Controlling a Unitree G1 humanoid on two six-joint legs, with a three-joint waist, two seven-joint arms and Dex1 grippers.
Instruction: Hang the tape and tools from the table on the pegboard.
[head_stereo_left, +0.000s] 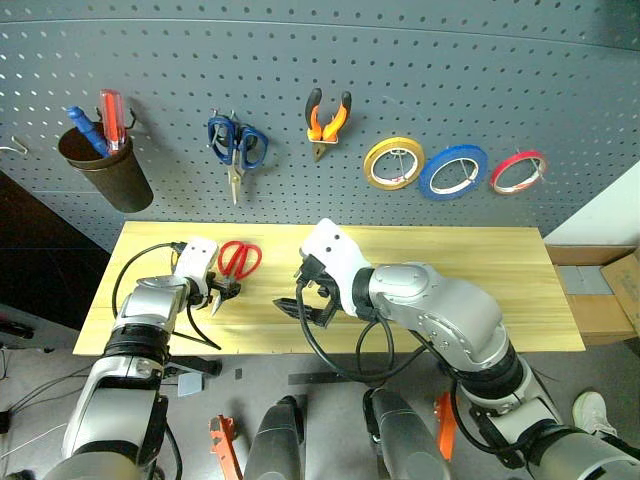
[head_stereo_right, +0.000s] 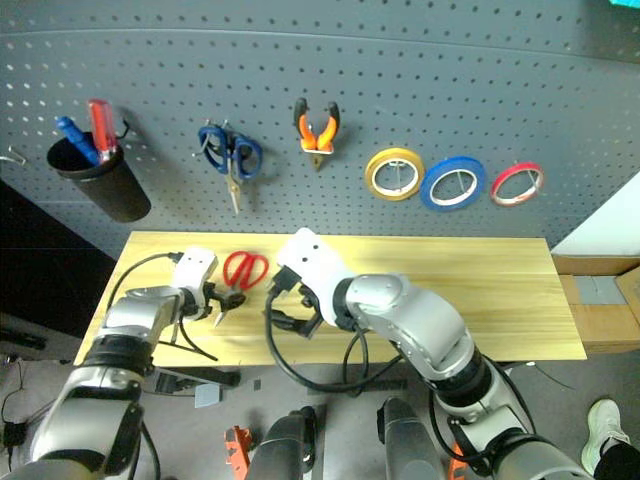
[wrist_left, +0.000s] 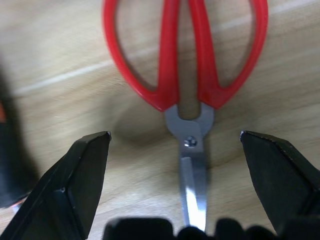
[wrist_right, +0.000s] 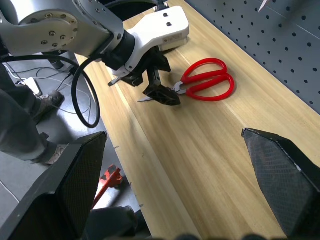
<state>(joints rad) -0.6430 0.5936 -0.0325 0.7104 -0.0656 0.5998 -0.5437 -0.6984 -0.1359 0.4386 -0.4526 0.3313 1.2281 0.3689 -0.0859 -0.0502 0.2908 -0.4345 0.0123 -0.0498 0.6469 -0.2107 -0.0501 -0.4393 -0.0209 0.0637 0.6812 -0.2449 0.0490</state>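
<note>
In the left wrist view my left gripper's fingers reach down beside the scissors' pivot (wrist_left: 190, 142), so my left gripper closes on the scissors next.
Red-handled scissors (head_stereo_left: 238, 260) lie flat on the left part of the wooden table (head_stereo_left: 480, 290), handles toward the pegboard (head_stereo_left: 400, 60). My left gripper (head_stereo_left: 222, 292) is open just above them, one finger (wrist_left: 75, 185) on each side of the pivot and blades (wrist_left: 192, 150). Over the table's middle, my right gripper (head_stereo_left: 305, 300) is open and holds nothing; its fingers (wrist_right: 65, 185) frame the left gripper (wrist_right: 157, 90) and the scissors (wrist_right: 207, 80). The blue tape (head_stereo_left: 453, 170) and the orange-and-black pliers (head_stereo_left: 328, 118) hang on the pegboard.
On the pegboard hang a dark cup (head_stereo_left: 105, 170) with a red and a blue screwdriver, blue-handled scissors (head_stereo_left: 237, 145), a yellow tape roll (head_stereo_left: 393, 162) and a red one (head_stereo_left: 518, 171). Cardboard boxes (head_stereo_left: 600, 290) stand past the table's right end.
</note>
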